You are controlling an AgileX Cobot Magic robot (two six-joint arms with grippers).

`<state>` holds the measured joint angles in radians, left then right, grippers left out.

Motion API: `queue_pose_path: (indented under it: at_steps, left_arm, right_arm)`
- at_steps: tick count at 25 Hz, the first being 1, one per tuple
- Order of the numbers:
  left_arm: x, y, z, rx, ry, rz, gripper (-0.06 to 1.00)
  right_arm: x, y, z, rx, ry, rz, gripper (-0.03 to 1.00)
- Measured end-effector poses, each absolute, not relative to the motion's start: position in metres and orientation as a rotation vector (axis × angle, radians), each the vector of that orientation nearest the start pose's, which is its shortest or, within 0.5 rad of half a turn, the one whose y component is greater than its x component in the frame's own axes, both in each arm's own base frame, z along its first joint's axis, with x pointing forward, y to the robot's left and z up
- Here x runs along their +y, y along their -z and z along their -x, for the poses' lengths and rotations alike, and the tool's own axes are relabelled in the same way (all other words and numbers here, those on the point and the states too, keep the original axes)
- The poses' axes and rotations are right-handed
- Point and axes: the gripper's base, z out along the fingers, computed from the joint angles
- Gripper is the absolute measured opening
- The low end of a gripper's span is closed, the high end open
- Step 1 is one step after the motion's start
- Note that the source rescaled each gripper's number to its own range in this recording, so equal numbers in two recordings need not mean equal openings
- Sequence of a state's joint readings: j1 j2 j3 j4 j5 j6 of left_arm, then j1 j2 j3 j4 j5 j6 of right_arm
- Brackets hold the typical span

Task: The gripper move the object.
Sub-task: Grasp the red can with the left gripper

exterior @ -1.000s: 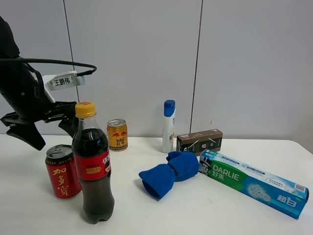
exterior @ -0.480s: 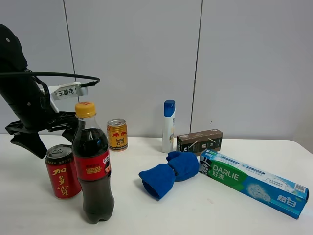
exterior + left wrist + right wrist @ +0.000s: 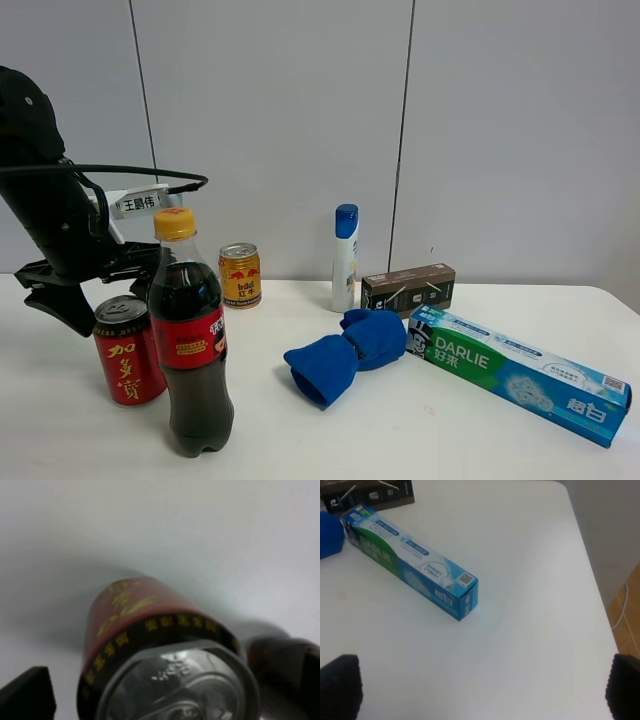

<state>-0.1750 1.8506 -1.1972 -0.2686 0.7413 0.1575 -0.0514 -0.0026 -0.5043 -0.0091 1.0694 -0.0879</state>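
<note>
The red can needs to move away from the cola bottle (image 3: 191, 345), so my left gripper will grab the can by its black-banded upper body (image 3: 123, 328).
The red can with yellow characters (image 3: 128, 352) stands upright on the white table at the left, just beside the cola bottle. My left gripper (image 3: 105, 285), a black claw with a white tag, hangs open just above and behind the can's silver top, one finger (image 3: 60, 305) to the can's left and the other partly hidden behind the bottle. In the left wrist view the can (image 3: 150, 640) fills the middle, with one black fingertip (image 3: 27, 695) beside it. My right gripper (image 3: 482, 687) is open and empty above bare table, and is out of the exterior view.
A tall cola bottle (image 3: 190, 340) stands right against the can. A gold can (image 3: 240, 275), a white bottle with a blue cap (image 3: 345, 258), a dark box (image 3: 408, 289), a blue cloth (image 3: 348, 352) and a toothpaste box (image 3: 520, 372) lie further right. The table's right edge (image 3: 590, 580) is close.
My left gripper has come down and a little to the right, now close over the red can. The can and the other things have not moved.
</note>
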Motion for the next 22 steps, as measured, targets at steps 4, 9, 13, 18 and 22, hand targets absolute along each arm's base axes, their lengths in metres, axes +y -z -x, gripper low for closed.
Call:
queue_pose_path:
  at_steps: [4,9,13,18,22]
  left_arm:
    - [-0.08,-0.175,-0.356,2.875,0.3,-0.224,1.0]
    - [-0.08,-0.167,-0.358,2.89,0.296,-0.222,1.0]
    - [-0.08,-0.165,-0.36,2.876,0.291,-0.217,1.0]
    - [-0.08,-0.163,-0.361,2.871,0.289,-0.214,1.0]
    - [-0.08,-0.16,-0.362,2.878,0.288,-0.213,1.0]
  right_arm:
    - [0.0,-0.278,0.006,2.047,0.098,0.037,1.0]
    - [0.0,-0.278,0.006,2.047,0.098,0.037,1.0]
    - [0.0,-0.278,0.006,2.047,0.098,0.037,1.0]
    - [0.0,-0.278,0.006,2.047,0.098,0.037,1.0]
    - [0.0,-0.278,0.006,2.047,0.098,0.037,1.0]
